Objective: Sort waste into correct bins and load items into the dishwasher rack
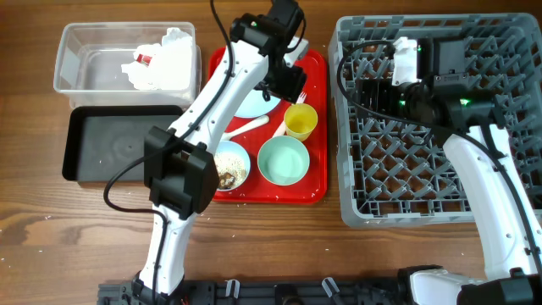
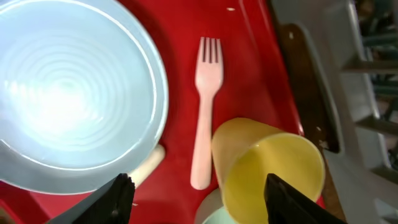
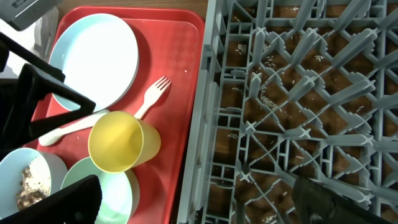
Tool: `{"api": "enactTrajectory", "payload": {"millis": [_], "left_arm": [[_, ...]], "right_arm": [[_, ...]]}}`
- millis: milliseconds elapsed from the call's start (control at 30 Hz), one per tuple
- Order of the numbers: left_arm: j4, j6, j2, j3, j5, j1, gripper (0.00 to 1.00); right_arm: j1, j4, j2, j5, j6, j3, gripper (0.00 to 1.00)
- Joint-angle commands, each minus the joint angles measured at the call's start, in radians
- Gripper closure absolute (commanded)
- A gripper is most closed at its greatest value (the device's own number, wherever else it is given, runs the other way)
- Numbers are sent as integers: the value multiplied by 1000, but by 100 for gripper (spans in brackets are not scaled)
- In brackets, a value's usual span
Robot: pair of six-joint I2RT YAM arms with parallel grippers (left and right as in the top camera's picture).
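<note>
My left gripper grabs the yellow cup (image 2: 267,171) by its rim on the plate-facing side next, leaving the cup's far end free for my right gripper to rack it.
My left gripper (image 1: 288,83) is open and empty above the flat red serving tray (image 1: 318,182). In the left wrist view its fingers (image 2: 199,205) straddle the small yellow cup (image 2: 267,171) and the spoon handle (image 2: 149,165), with the white fork (image 2: 205,106) and pale blue plate (image 2: 68,93) beyond. My right gripper (image 1: 360,85) is open and empty over the left edge of the grey rack (image 1: 406,178). Its view shows the cup (image 3: 118,143), the empty bowl (image 3: 118,193) and the bowl with food scraps (image 3: 28,180). White napkins (image 1: 165,59) and a red wrapper (image 1: 146,59) lie in the clear tub (image 1: 76,68).
The black tray (image 1: 110,144) sits in front of the clear tub at the left. The rack's upright pegs (image 3: 298,93) stand under my right gripper. A strip of wooden table (image 1: 254,246) runs along the front.
</note>
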Motion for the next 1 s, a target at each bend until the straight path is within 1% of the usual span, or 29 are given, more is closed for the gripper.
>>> {"api": "enactTrajectory", "payload": {"millis": [0,67,133,233,300,333,367,400,533,567,600,633,700,767,800,833,867,900,967], "left_arm": [[11,-55,3,-64,-14,3,34],[40,-55,3,-115,30,-2,34],[74,-55,3,-161,34,-6,35],[103,-55,4,-195,34,-10,39],[119,-55,4,-199,34,-11,49],[125,-55,4,-199,34,-11,58],[140,-55,4,-199,38,-11,65],[151,-55,4,-199,49,-14,70],[172,-55,4,-199,67,-24,78],[175,-55,4,-199,67,-26,83],[177,-55,4,-199,67,-28,93],[179,-55,4,-199,67,-29,96],[183,-72,3,-198,68,-30,96],[178,-141,-7,-181,68,-21,96],[171,-167,-23,-165,95,-6,96],[166,-167,-52,-146,180,22,96],[169,-167,-80,-134,283,56,96],[175,-167,-102,-129,379,93,96],[175,-167,-133,-129,640,203,96]], "right_arm": [[5,4,7,-16,13,19,0],[5,5,7,-16,13,20,0],[5,5,8,-16,14,19,0],[5,5,8,-16,13,19,0],[5,6,8,-16,13,20,0],[5,6,8,-16,14,19,0],[5,6,8,-16,14,19,0],[5,5,8,-16,13,20,0],[5,5,8,-16,14,19,0],[5,5,8,-16,13,19,0],[5,5,8,-16,13,20,0],[5,5,8,-16,13,20,0],[5,5,8,-16,14,19,0],[5,4,8,-17,14,20,0],[5,3,8,-17,26,20,0],[5,3,8,-18,55,19,0],[5,4,8,-26,95,20,0],[5,9,8,-62,100,19,0],[5,52,8,-231,99,19,0]]}}
